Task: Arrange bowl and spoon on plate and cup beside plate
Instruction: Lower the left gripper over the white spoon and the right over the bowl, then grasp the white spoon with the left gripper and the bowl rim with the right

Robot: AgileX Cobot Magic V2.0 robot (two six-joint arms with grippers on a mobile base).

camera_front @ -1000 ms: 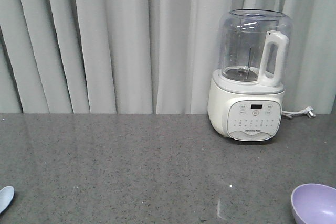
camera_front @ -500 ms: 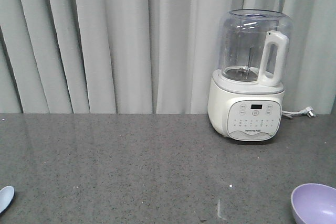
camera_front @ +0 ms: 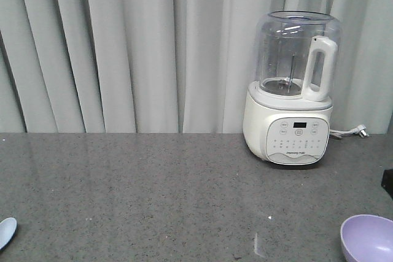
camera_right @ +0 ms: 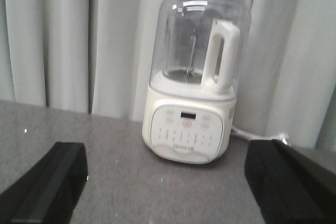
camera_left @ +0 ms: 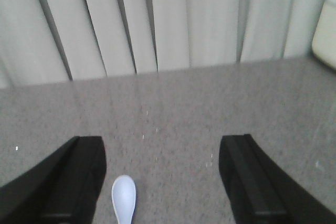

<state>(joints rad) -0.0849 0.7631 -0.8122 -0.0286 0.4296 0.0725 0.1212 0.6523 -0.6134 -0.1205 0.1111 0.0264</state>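
My left gripper grabs the spoon by its handle (camera_left: 124, 220) next, which leaves the pale blue spoon's scoop (camera_left: 124, 192) free to rest on the plate.
The lavender bowl (camera_front: 368, 238) sits on the counter at the front view's bottom right corner, partly cut off. The pale blue spoon (camera_front: 5, 232) lies at the bottom left edge. In the left wrist view the spoon's scoop (camera_left: 124, 198) lies on the counter between the jaws, close to the left finger (camera_left: 73, 182). My left gripper (camera_left: 163, 179) hovers open over it and touches nothing. My right gripper (camera_right: 168, 182) is open too, with only bare counter between its fingers, and it faces the blender. The plate and the cup are out of view.
A white blender (camera_front: 293, 90) with a clear jug stands at the back right by the grey curtain (camera_front: 123, 47), its cord (camera_front: 350, 132) trailing right. A dark part (camera_front: 388, 183) pokes in at the front view's right edge, above the bowl. The grey counter (camera_front: 172, 194) spans the scene.
A dark part has come into the front view at the right edge, above the bowl. The bowl, the spoon and the blender have stayed put.
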